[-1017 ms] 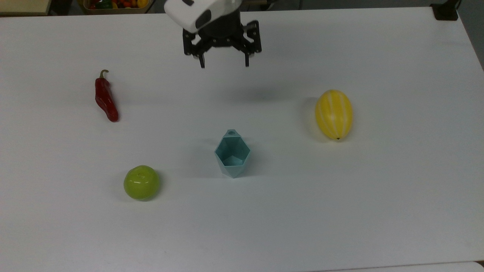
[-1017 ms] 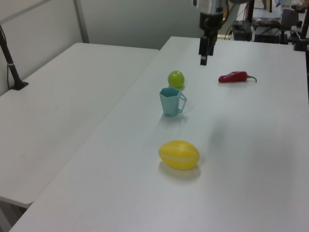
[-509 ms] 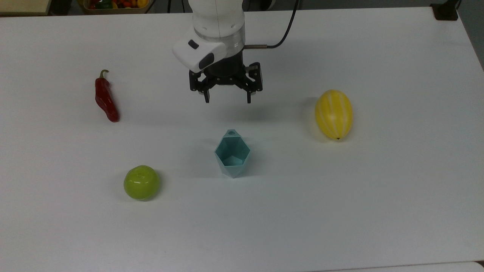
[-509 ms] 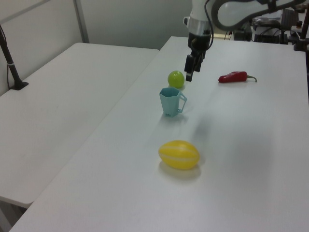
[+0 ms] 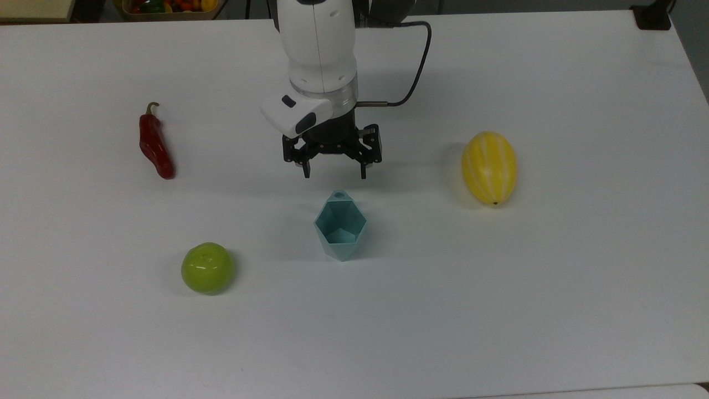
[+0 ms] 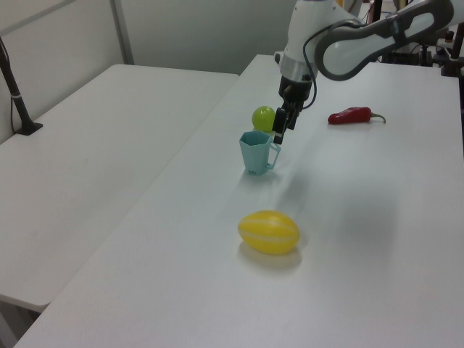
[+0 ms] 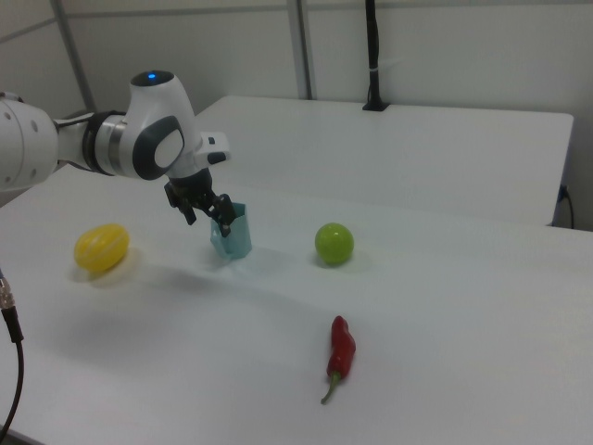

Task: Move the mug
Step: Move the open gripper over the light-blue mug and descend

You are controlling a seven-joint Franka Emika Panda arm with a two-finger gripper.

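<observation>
I will grab the mug by its handle (image 6: 275, 155) next. Then my gripper can move it across the white table.
The mug (image 5: 340, 230) is a pale teal faceted cup with a hexagonal rim, standing upright on the white table (image 5: 498, 310); its holed tab handle (image 5: 339, 194) points toward the arm. My gripper (image 5: 334, 173) hangs open just above and behind the handle in the top view, fingers apart and holding nothing. The left view has the mug (image 6: 255, 153) with the gripper (image 6: 280, 133) close above its handle side. In the right view the gripper (image 7: 209, 221) partly covers the mug (image 7: 233, 234).
A yellow striped melon (image 5: 489, 167) lies at the top view's right, a green apple (image 5: 207, 267) at the front left and a red chili pepper (image 5: 154, 144) at the left. A box of toy produce (image 5: 166, 6) sits past the far edge.
The arm has come forward and down from the table's far side toward the mug, ending just behind its handle. The fingers stayed open. Nothing on the table moved.
</observation>
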